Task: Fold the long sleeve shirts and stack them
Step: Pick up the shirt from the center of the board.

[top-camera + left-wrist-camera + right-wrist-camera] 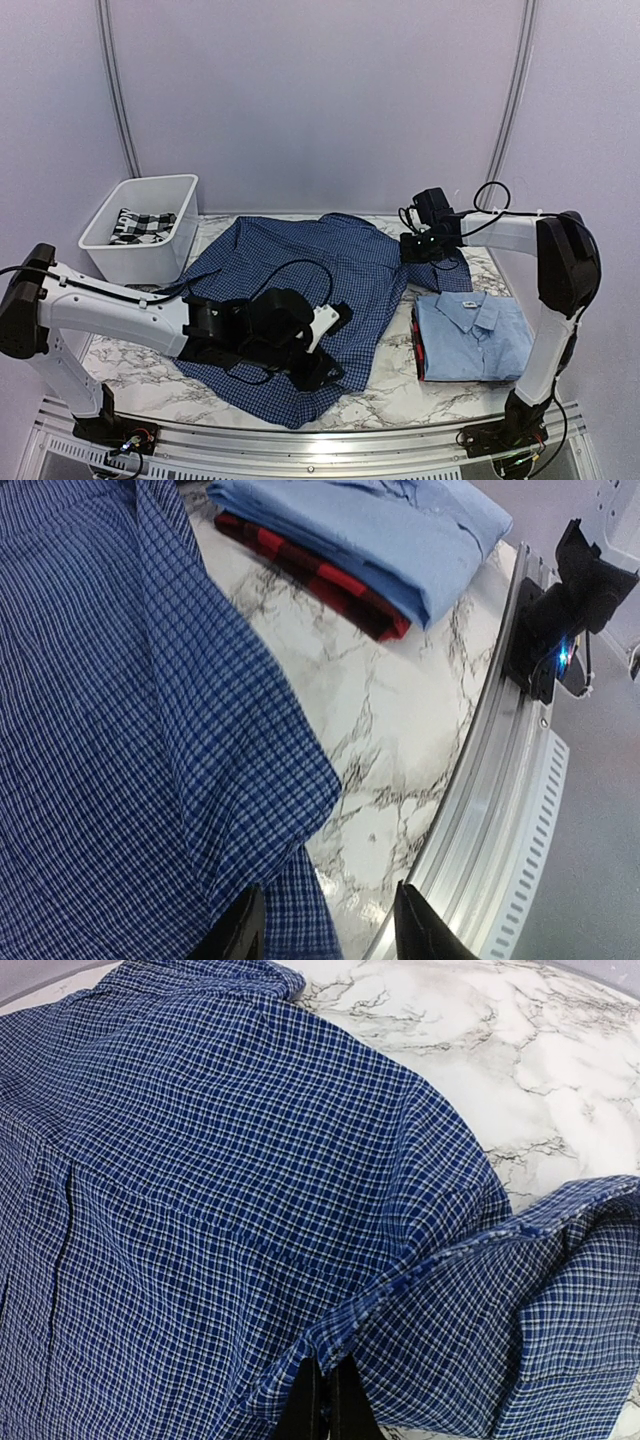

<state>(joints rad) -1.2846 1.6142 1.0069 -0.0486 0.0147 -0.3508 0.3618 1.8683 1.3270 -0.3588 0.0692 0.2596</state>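
Note:
The dark blue checked shirt (300, 270) will next be grabbed by my left gripper at its near hem corner (359, 385). That side of the shirt will then be folded inward alongside my right gripper.
The dark blue checked long sleeve shirt (300, 270) lies spread across the marble table (130, 365). My right gripper (412, 250) is at its far right shoulder, shut on the sleeve seam (400, 1285), and the fingers (310, 1405) pinch the cloth. My left gripper (338, 345) hovers over the shirt's near right corner with its jaws open. In the left wrist view the hem (300, 910) lies next to the left finger (245, 930) and bare marble fills the rest of the gap. The light blue shirt (472, 332) sits folded at the right.
Under the light blue shirt (380, 530) lies a folded red and black checked garment (320, 575). A white bin (140, 262) at the back left holds a black and white checked cloth (140, 225). A metal rail (500, 780) runs along the table's near edge.

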